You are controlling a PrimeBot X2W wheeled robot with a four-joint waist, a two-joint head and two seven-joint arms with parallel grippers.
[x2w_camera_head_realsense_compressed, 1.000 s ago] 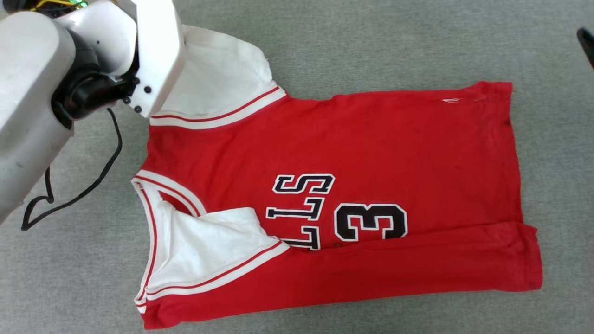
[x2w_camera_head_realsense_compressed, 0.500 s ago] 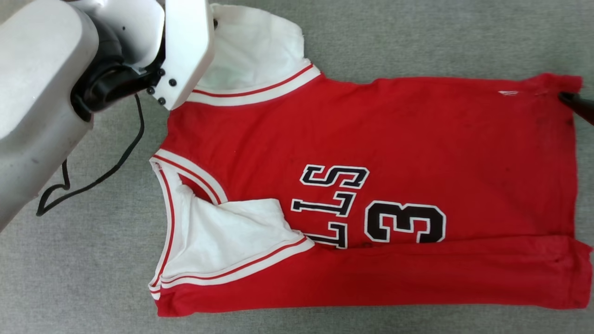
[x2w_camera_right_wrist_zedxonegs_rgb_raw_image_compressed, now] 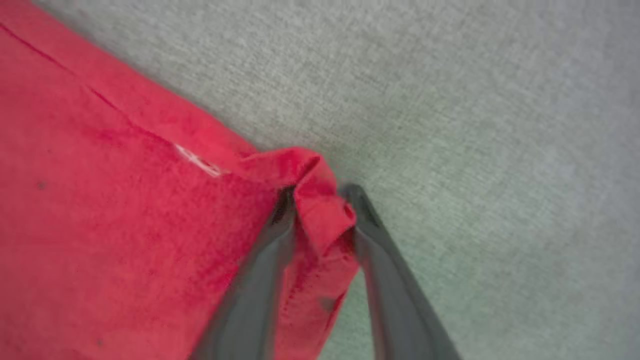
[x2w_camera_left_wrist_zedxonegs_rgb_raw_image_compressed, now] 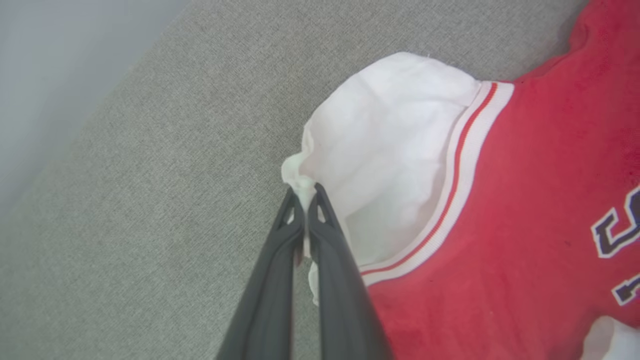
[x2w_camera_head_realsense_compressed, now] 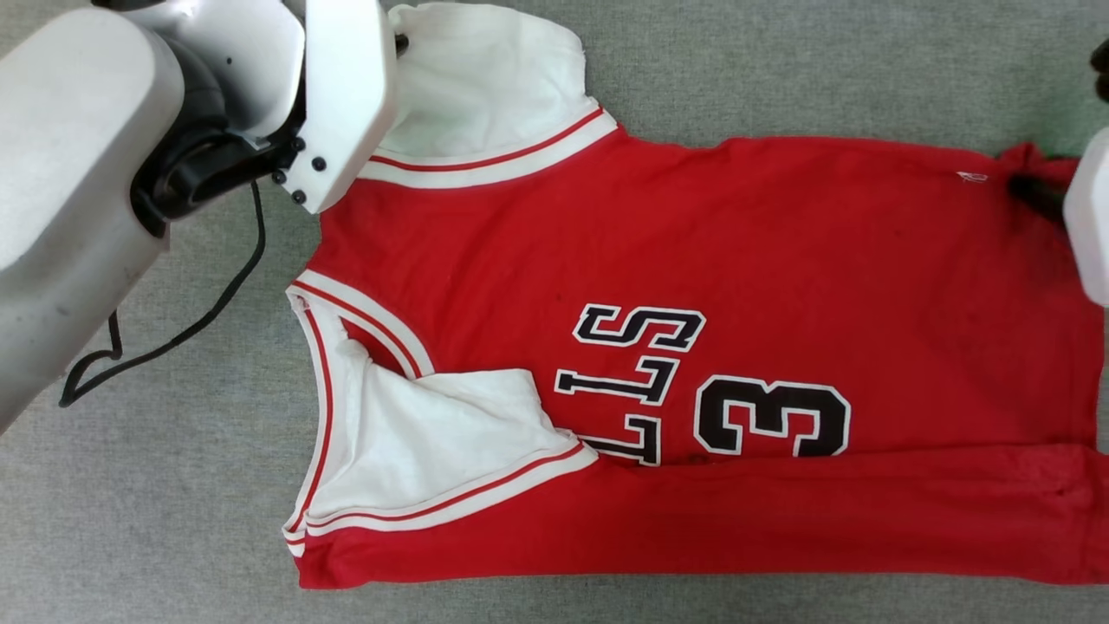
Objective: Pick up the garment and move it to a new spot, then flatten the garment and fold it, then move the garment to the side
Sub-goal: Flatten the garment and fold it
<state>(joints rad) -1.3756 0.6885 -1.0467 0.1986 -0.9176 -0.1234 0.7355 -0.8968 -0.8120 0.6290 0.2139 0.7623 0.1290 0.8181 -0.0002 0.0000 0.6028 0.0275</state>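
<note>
My right gripper needs to pinch the garment by its bunched hem corner [x2w_camera_head_realsense_compressed: 1027, 165] next, because the cloth stands up there while the red front lies flat.
The garment [x2w_camera_head_realsense_compressed: 693, 243] lies spread on the grey cloth surface, lettering up, neck to the left, with its near long edge folded over the front. My left gripper [x2w_camera_left_wrist_zedxonegs_rgb_raw_image_compressed: 303, 192] is shut on the edge of the far white sleeve [x2w_camera_left_wrist_zedxonegs_rgb_raw_image_compressed: 390, 150]; in the head view its pale wrist [x2w_camera_head_realsense_compressed: 338, 95] covers that spot. My right gripper [x2w_camera_right_wrist_zedxonegs_rgb_raw_image_compressed: 317, 192] straddles the far hem corner [x2w_camera_right_wrist_zedxonegs_rgb_raw_image_compressed: 320, 200], which bunches up between its fingers. The jaws stand apart with the red cloth touching both. A dark finger [x2w_camera_head_realsense_compressed: 1035, 195] shows at that corner.
A black cable [x2w_camera_head_realsense_compressed: 173, 338] loops from the left arm over the grey surface [x2w_camera_head_realsense_compressed: 139, 503] left of the garment. A pale smooth band [x2w_camera_left_wrist_zedxonegs_rgb_raw_image_compressed: 60, 65] borders the surface in the left wrist view.
The head camera has shifted, sliding the picture right. My right gripper came in from the right edge onto the hem corner and its jaws narrowed around it. The left grip holds.
</note>
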